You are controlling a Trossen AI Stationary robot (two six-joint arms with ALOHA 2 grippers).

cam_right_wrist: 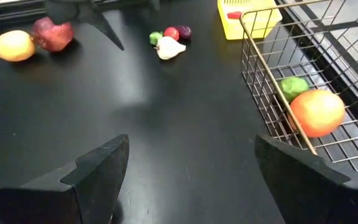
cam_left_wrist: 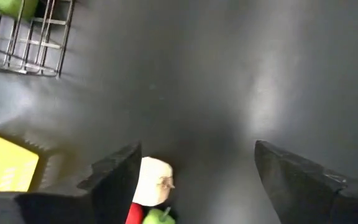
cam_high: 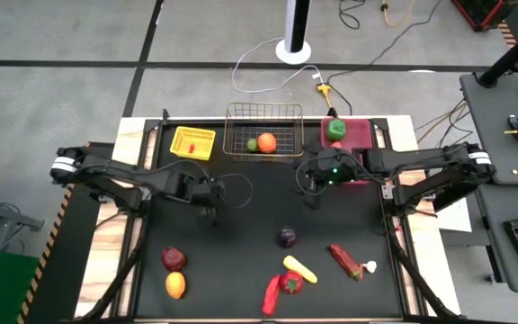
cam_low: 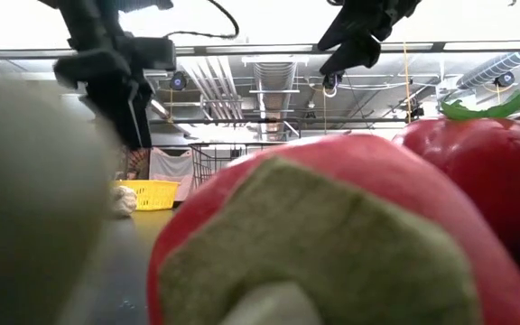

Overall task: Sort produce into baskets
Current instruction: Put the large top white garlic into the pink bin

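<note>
The garlic should go from the loose produce into a basket, so my left gripper should next grab its round bulb [cam_left_wrist: 151,182].
My left gripper [cam_high: 210,200] is open and empty, hovering over the mat in front of the yellow tray [cam_high: 192,142]. Just beside its fingers lies a cluster of a white garlic [cam_left_wrist: 154,182], a small red piece and a small green piece [cam_right_wrist: 156,37]. My right gripper [cam_high: 313,184] is open and empty above the mat, between the wire basket [cam_high: 263,130] and the magenta bin [cam_high: 353,139]. The basket holds an orange fruit [cam_right_wrist: 317,112] and a green piece [cam_right_wrist: 294,86]. The bin holds a green vegetable [cam_high: 335,129]. The tray holds a small red piece.
Loose produce lies on the near half of the mat: a dark red fruit [cam_high: 174,259], a yellow lemon [cam_high: 175,285], a purple piece [cam_high: 287,237], a yellow piece [cam_high: 299,267], a red pepper [cam_high: 290,282] and a red piece [cam_high: 344,261]. Bare mat lies between the grippers.
</note>
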